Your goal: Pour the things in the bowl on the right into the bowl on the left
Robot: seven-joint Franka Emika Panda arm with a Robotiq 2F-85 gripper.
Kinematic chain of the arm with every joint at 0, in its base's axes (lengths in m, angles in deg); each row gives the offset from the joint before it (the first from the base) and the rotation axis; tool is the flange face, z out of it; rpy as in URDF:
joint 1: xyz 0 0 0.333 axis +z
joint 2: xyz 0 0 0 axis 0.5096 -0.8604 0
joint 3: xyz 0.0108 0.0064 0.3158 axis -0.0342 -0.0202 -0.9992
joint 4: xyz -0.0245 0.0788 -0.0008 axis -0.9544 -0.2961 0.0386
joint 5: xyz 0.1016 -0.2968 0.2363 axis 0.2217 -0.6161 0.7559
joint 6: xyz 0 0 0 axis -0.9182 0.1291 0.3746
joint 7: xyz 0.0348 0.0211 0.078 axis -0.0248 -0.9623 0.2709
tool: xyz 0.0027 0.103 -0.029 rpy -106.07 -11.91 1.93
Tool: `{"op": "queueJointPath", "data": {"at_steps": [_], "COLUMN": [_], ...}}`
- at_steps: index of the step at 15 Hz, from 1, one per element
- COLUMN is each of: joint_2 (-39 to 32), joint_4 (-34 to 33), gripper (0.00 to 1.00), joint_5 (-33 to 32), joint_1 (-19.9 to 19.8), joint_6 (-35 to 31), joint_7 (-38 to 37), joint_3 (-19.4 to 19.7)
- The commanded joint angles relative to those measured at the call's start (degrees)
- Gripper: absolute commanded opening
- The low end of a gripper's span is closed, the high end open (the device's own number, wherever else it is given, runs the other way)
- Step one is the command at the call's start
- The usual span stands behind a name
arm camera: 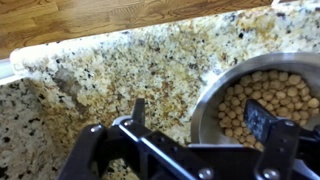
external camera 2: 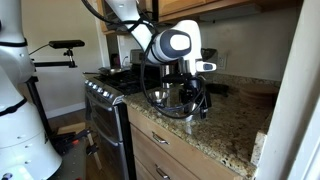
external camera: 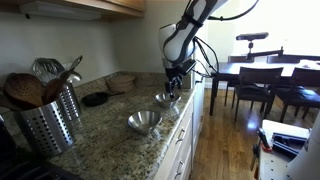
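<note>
I should next grab the tan balls' bowl by its rim, so that the opposite edge of the tan balls' bowl stays free to pour into the other bowl.
A steel bowl (arm camera: 206, 92) holds small tan balls (arm camera: 262, 98) like chickpeas; it sits on the granite counter under my gripper (arm camera: 200, 116). The gripper is open. One finger is outside the bowl's rim over the counter and the other is inside, above the balls. In an exterior view this bowl (external camera: 166, 99) is below the gripper (external camera: 174, 78), and a second steel bowl (external camera: 144, 121) stands nearer the counter's front; I cannot see what is in it. In an exterior view the gripper (external camera 2: 192, 98) hangs over only the bowl of tan balls (external camera 2: 172, 103), which the arm partly hides.
A perforated steel utensil holder (external camera: 50, 122) with wooden spoons stands on the counter. A dark pan (external camera: 95, 98) lies behind the bowls. The counter edge (external camera: 182, 118) runs beside the bowls. A dining table with chairs (external camera: 262, 75) stands beyond. A stove (external camera 2: 108, 90) adjoins the counter.
</note>
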Motion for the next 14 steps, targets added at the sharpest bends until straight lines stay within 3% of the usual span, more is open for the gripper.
{"op": "queueJointPath", "data": {"at_steps": [1,6,7,9,14], "joint_2": [-0.4,-1.5,-1.6,-1.6,-1.6], "joint_4": [0.0,-0.4,-0.3,-0.3,-0.3], "gripper": [1.0,0.97,0.75,0.7,0.37], "joint_5": [-0.9,-0.7,-0.7,-0.8,-0.9], "joint_1": [0.9,1.0,1.0,1.1,1.1], "joint_6": [-0.4,-0.4,-0.5,-0.5,-0.6], "joint_7": [-2.3,-3.1,-3.3,-3.7,-3.9], "joint_3": [0.8,0.8,0.8,0.9,0.9]}}
